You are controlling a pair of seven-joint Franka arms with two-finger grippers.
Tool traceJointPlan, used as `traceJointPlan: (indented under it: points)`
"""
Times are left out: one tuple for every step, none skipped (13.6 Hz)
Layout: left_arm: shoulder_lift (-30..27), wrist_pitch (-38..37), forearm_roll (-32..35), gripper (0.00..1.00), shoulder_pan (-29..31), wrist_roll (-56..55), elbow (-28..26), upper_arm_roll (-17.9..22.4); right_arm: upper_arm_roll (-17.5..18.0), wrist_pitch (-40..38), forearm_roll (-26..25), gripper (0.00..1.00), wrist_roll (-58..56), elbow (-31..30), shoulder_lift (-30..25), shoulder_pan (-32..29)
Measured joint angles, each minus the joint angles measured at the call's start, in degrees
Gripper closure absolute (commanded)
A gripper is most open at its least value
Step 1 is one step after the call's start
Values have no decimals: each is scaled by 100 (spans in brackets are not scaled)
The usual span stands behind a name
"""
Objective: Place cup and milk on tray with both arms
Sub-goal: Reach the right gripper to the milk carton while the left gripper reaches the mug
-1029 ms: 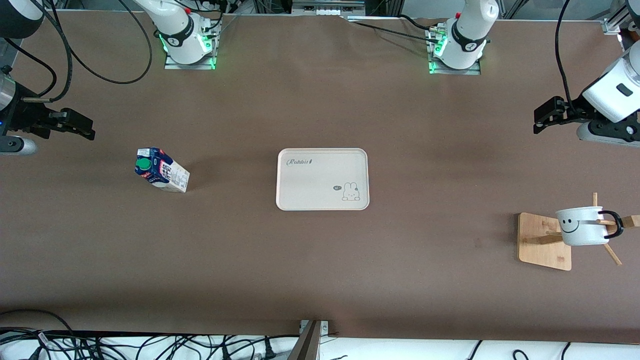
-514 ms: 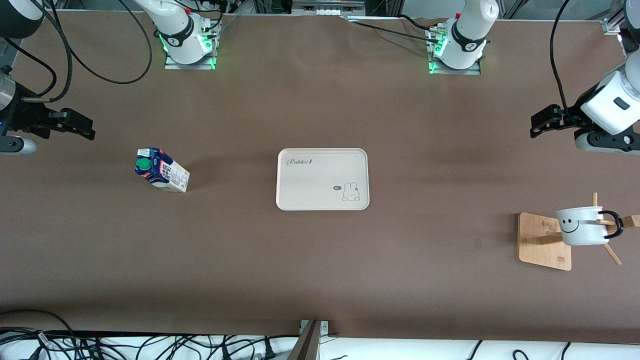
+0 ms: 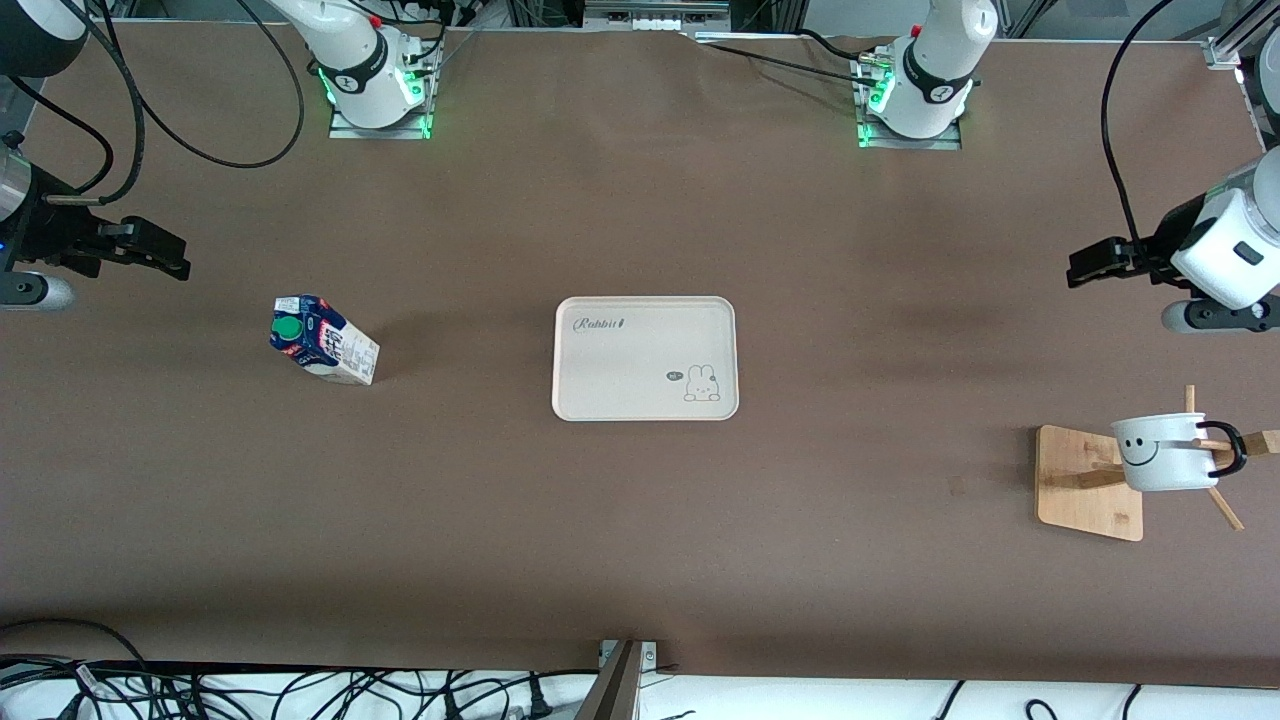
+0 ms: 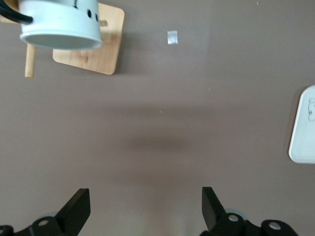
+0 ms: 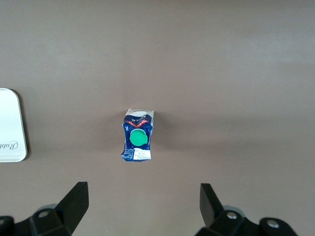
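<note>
My left gripper picks up the smiley cup by its rim (image 3: 1159,418) next, leaving the smiley cup's black handle (image 3: 1234,446) free on the way to the tray.
The cream tray (image 3: 600,390) lies empty at the table's middle. The milk carton (image 3: 322,340) with its green cap stands upright toward the right arm's end; it also shows in the right wrist view (image 5: 137,141). The white smiley cup (image 3: 1165,452) hangs by its black handle on a wooden rack (image 3: 1075,490) toward the left arm's end; it also shows in the left wrist view (image 4: 61,24). My left gripper (image 3: 1085,265) is open and empty over bare table, well apart from the cup. My right gripper (image 3: 165,260) is open and empty over bare table, apart from the milk.
The rack's wooden pegs (image 3: 1225,505) stick out past its base near the table's end. A small pale mark (image 4: 172,37) lies on the table beside the rack. Cables hang along the front edge (image 3: 300,690).
My left gripper has moved down the front view, closer to the cup and rack, and turned slightly. The right arm, the milk, the cup and the tray have not moved.
</note>
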Motion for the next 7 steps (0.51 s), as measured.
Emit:
traceJointPlan:
  points:
    - [-4,315,0,0,56,-116,-75,0,3,-4,30,0,0,-1,62,2]
    - [-27,691,0,0,129,-248,-215,3,9,-6,78,0,0,-4,160,6]
    - [-76,1112,0,0,211,-371,-431,4,19,-6,120,0,0,-5,276,9]
    - [-165,1594,-2,0,290,-500,-737,7,26,-6,135,0,0,-4,382,16]
    - [-289,2146,-55,0,365,-616,-1111,6,28,-7,138,0,0,-4,463,23]
    - [-438,2781,-191,0,443,-671,-1539,8,30,-11,139,0,0,-4,520,30]
    - [-577,3425,-295,0,507,-695,-1964,8,33,-19,139,0,0,-5,566,40]
